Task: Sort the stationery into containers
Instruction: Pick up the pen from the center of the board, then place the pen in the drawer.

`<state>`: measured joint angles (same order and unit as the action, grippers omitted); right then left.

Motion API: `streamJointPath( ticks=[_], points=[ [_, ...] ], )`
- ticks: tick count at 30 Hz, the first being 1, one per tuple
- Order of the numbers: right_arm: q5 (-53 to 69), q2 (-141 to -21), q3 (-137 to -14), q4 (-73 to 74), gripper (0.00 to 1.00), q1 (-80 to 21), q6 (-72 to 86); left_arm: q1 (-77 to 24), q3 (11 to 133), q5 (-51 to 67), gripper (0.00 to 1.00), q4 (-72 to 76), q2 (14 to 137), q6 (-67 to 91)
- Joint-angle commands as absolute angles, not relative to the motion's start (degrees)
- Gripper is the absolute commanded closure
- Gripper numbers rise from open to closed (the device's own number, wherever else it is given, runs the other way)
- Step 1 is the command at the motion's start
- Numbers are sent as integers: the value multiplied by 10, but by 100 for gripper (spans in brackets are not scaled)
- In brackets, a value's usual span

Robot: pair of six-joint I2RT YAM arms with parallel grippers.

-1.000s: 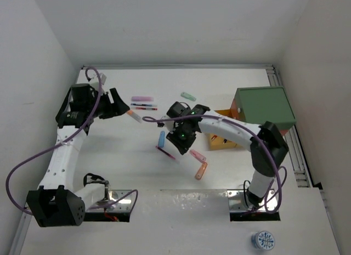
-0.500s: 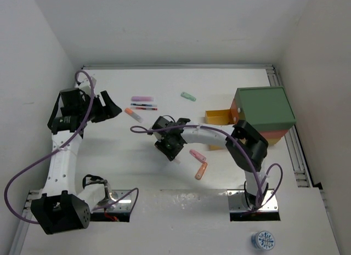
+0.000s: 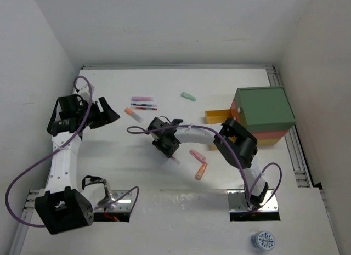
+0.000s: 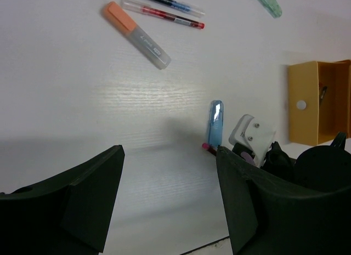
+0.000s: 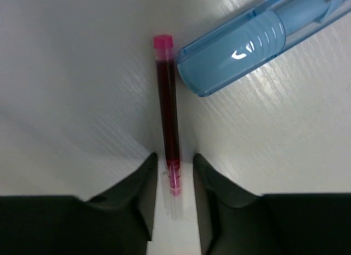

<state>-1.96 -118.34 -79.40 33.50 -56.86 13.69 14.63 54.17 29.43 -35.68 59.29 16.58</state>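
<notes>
The thin red pen would stay on the tabletop if the robot lifted its right gripper now, because there is a gap between the pen and each finger.
My right gripper (image 5: 174, 159) is low over the table, its jaws narrowly open on either side of a thin red pen (image 5: 168, 107) without touching it. A blue marker (image 5: 247, 46) lies just beside the pen. In the top view the right gripper (image 3: 166, 145) sits mid-table and hides both. My left gripper (image 3: 107, 113) is open and empty at the left (image 4: 170, 194). A pink marker (image 3: 197, 155) and an orange marker (image 3: 201, 170) lie to the right. A purple marker (image 3: 142, 98), two pens (image 3: 144, 106), an orange-capped marker (image 3: 133, 115) and a mint marker (image 3: 188, 96) lie farther back.
The stacked trays stand at the right: green (image 3: 265, 108) on top, red-orange and yellow below, with a yellow tray (image 3: 216, 117) drawn out to the left. White walls close in the table. A small round object (image 3: 265, 240) lies off the near edge.
My right gripper has swung left and dropped over the red pen. My left arm has drawn back a little to the left.
</notes>
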Motion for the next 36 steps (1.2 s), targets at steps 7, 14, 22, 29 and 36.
streamJointPath(
  ticks=[7,14,22,29,36],
  points=[
    [28,-1117,-804,393,100,-534,120,165,543,317,26,-338,584,147],
    [100,-937,-752,467,100,-425,66,162,555,314,26,-295,604,157],
    [25,-849,-685,476,100,-250,90,113,543,296,26,-233,636,210],
    [-89,-862,-676,439,100,-230,157,64,558,249,26,-204,657,223],
    [-94,-918,-689,422,100,-197,217,29,584,191,26,-221,666,192]
  ],
)
